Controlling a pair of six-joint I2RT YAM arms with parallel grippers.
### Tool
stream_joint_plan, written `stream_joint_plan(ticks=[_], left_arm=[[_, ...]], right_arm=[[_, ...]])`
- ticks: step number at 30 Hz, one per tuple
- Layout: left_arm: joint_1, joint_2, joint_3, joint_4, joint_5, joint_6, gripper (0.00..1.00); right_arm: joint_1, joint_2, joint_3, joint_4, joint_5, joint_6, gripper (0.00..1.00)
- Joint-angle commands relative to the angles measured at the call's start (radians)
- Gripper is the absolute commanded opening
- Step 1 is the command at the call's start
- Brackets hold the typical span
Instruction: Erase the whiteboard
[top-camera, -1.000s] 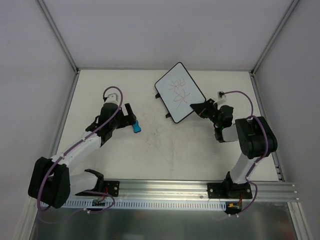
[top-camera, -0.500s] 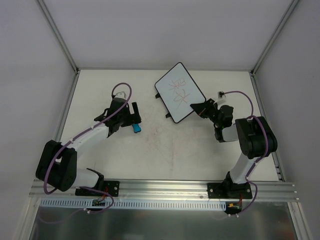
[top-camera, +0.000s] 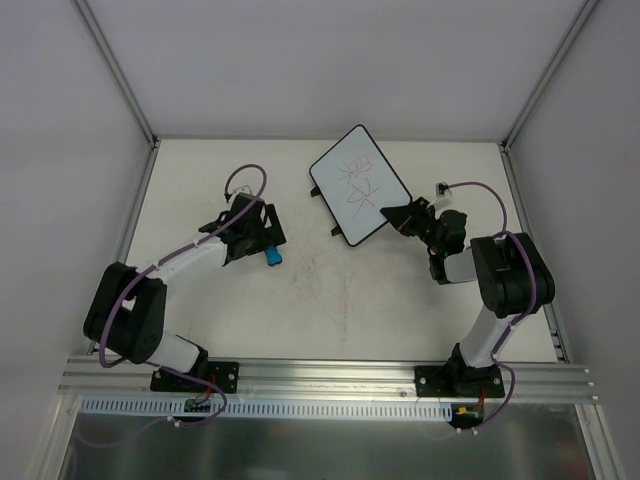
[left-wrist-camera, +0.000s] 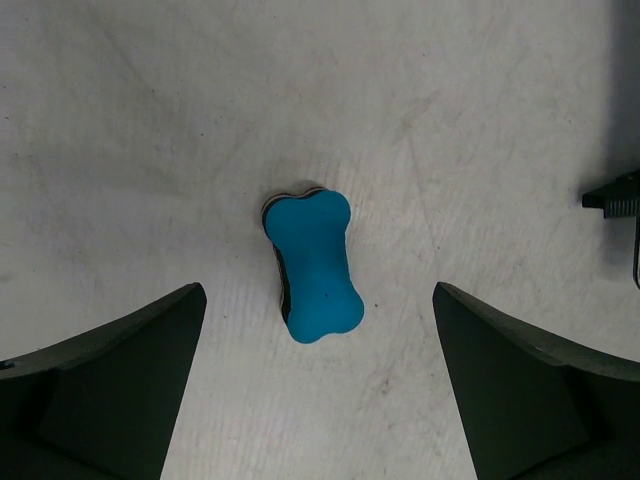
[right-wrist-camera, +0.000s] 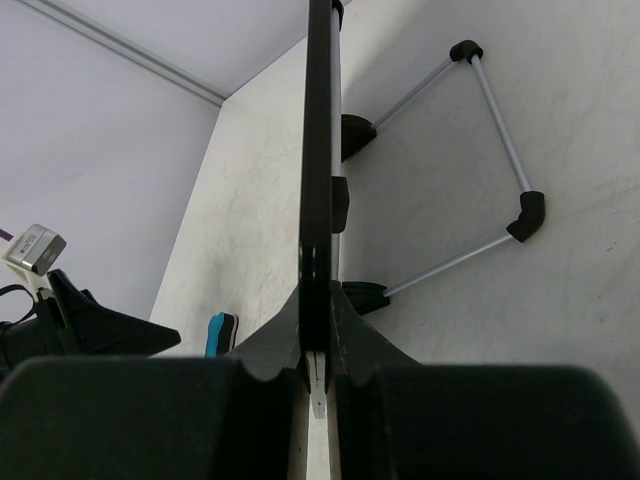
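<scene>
I will grab the blue eraser across its narrow middle (top-camera: 272, 252) with my left gripper next. The eraser's dark bottom then stays free to erase the whiteboard (top-camera: 360, 185).
The whiteboard (top-camera: 360, 185), black-framed with red scribbles, is tilted up off the table at the back centre. My right gripper (top-camera: 402, 217) is shut on its near right edge. In the right wrist view the whiteboard (right-wrist-camera: 318, 150) appears edge-on, clamped between my right gripper's (right-wrist-camera: 318, 315) jaws. A blue bone-shaped eraser (top-camera: 273, 257) lies flat on the table, left of centre. My left gripper (top-camera: 266, 237) hovers over it, wide open. The left wrist view shows the eraser (left-wrist-camera: 310, 265) between and just ahead of the open fingers (left-wrist-camera: 130, 370), untouched.
A thin silver wire stand with black corners (right-wrist-camera: 500, 120) sticks out behind the board. The white side walls and metal corner posts (top-camera: 118, 75) enclose the table. The aluminium rail (top-camera: 330, 375) runs along the near edge.
My left arm has reached forward and right, bringing its open gripper closer over the blue eraser. The right arm and the board have not moved.
</scene>
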Motion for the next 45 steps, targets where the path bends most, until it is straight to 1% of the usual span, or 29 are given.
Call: stream_joint_plan(ticks=[1, 5, 7, 10, 15, 17, 18, 23, 26, 29, 33, 35, 40, 43, 44, 45], left_arm=[[-0.009, 0.054, 0.075, -0.076, -0.06, -0.093, 0.99], [-0.009, 0.152, 0.18, -0.184, -0.085, -0.159, 0.99], [-0.01, 0.196, 0.2, -0.205, -0.076, -0.177, 0.99], [-0.01, 0.221, 0.208, -0.208, -0.077, -0.193, 0.96], [-0.012, 0.247, 0.222, -0.21, -0.065, -0.182, 0.87], [-0.012, 0.252, 0.227, -0.208, -0.056, -0.177, 0.79], [-0.012, 0.255, 0.23, -0.208, -0.047, -0.167, 0.77], [-0.012, 0.241, 0.225, -0.208, -0.048, -0.159, 0.77], [-0.012, 0.246, 0.224, -0.208, -0.041, -0.157, 0.74], [-0.018, 0.267, 0.243, -0.208, -0.022, -0.136, 0.7], [-0.027, 0.285, 0.256, -0.208, -0.019, -0.137, 0.7], [-0.03, 0.295, 0.263, -0.208, -0.016, -0.136, 0.66], [-0.035, 0.308, 0.268, -0.208, -0.016, -0.125, 0.62], [-0.035, 0.31, 0.263, -0.208, -0.018, -0.125, 0.56], [-0.035, 0.31, 0.263, -0.208, -0.016, -0.124, 0.55], [-0.035, 0.312, 0.263, -0.208, -0.018, -0.122, 0.52]], right_arm=[[-0.003, -0.02, 0.028, 0.015, 0.021, -0.007, 0.0], [-0.003, -0.022, 0.026, 0.015, 0.021, -0.012, 0.0], [-0.003, -0.022, 0.026, 0.015, 0.021, -0.012, 0.0], [-0.003, -0.025, 0.026, 0.015, 0.02, -0.013, 0.0], [-0.001, -0.02, 0.029, 0.015, 0.017, -0.012, 0.0], [-0.003, -0.02, 0.031, 0.015, 0.017, -0.013, 0.0], [-0.003, -0.02, 0.028, 0.017, 0.017, -0.012, 0.0], [-0.003, -0.013, 0.034, 0.017, 0.014, -0.006, 0.0], [-0.003, -0.01, 0.037, 0.017, 0.012, -0.002, 0.0], [-0.001, -0.013, 0.035, 0.017, 0.012, -0.006, 0.0], [-0.001, -0.01, 0.035, 0.017, 0.014, -0.006, 0.0], [-0.003, -0.006, 0.035, 0.017, 0.01, -0.006, 0.0], [-0.003, -0.01, 0.037, 0.017, 0.01, -0.006, 0.0], [-0.001, -0.008, 0.038, 0.017, 0.007, -0.006, 0.0], [-0.001, -0.008, 0.038, 0.018, 0.007, -0.006, 0.0], [-0.003, -0.01, 0.037, 0.018, 0.007, -0.006, 0.0]])
